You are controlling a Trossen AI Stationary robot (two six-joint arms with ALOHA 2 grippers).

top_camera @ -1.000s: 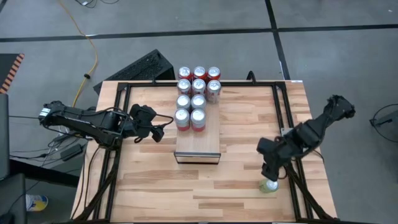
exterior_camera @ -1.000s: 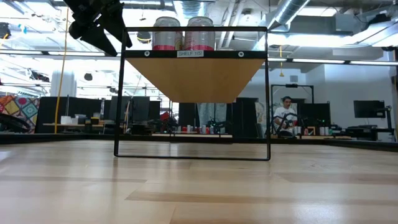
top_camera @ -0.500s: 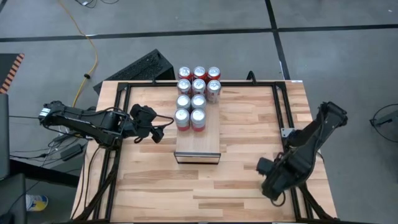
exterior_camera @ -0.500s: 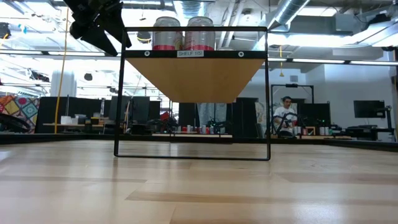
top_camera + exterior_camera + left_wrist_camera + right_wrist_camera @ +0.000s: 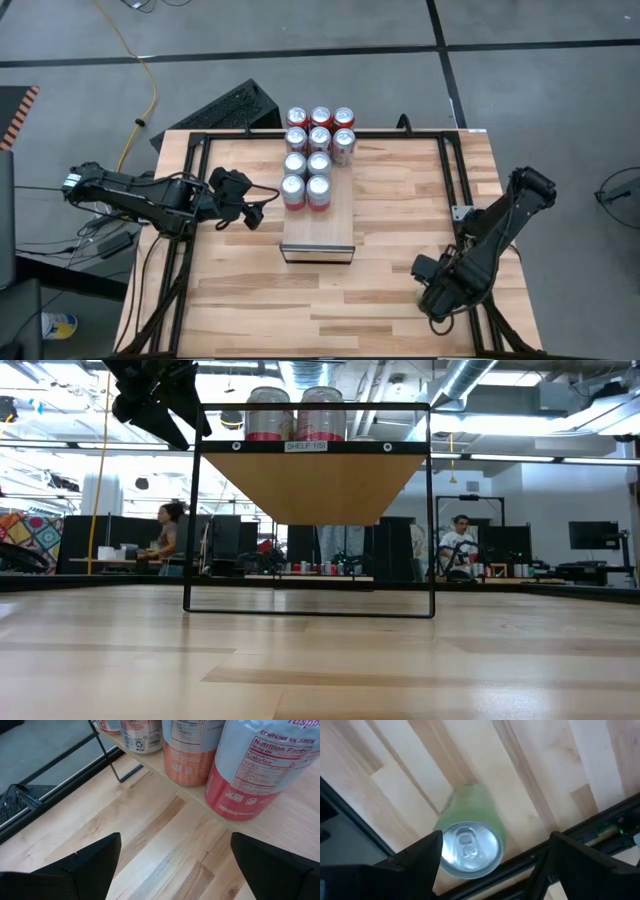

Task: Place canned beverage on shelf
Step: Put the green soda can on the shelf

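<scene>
I need to lower my right gripper before I close it on the green can (image 5: 468,837), because there is a wide gap between the gripper's fingers and the can below.
A green can (image 5: 468,837) with a silver top stands upright on the wooden table near its right front corner. My right gripper (image 5: 496,837) hangs open just above it, pointing down, one finger on each side; in the high view the gripper (image 5: 437,298) hides the can. The shelf (image 5: 318,232) stands mid-table with several red-and-white cans (image 5: 307,188) on its far part and its near part bare. My left gripper (image 5: 255,211) waits open left of the shelf, facing those cans (image 5: 255,775); the low view shows it (image 5: 155,395) beside the shelf (image 5: 310,470).
Black frame rails (image 5: 462,215) run along the table's sides; one rail (image 5: 530,865) passes close by the green can. A bulky black box (image 5: 225,108) lies beyond the table's far left corner. Bare wood (image 5: 300,300) stretches between the shelf's front and the near edge.
My right gripper has swung toward the table's near edge and sunk, tipping to point straight down. It now stands over the green can, which showed in front of it a second ago. The can has not moved.
</scene>
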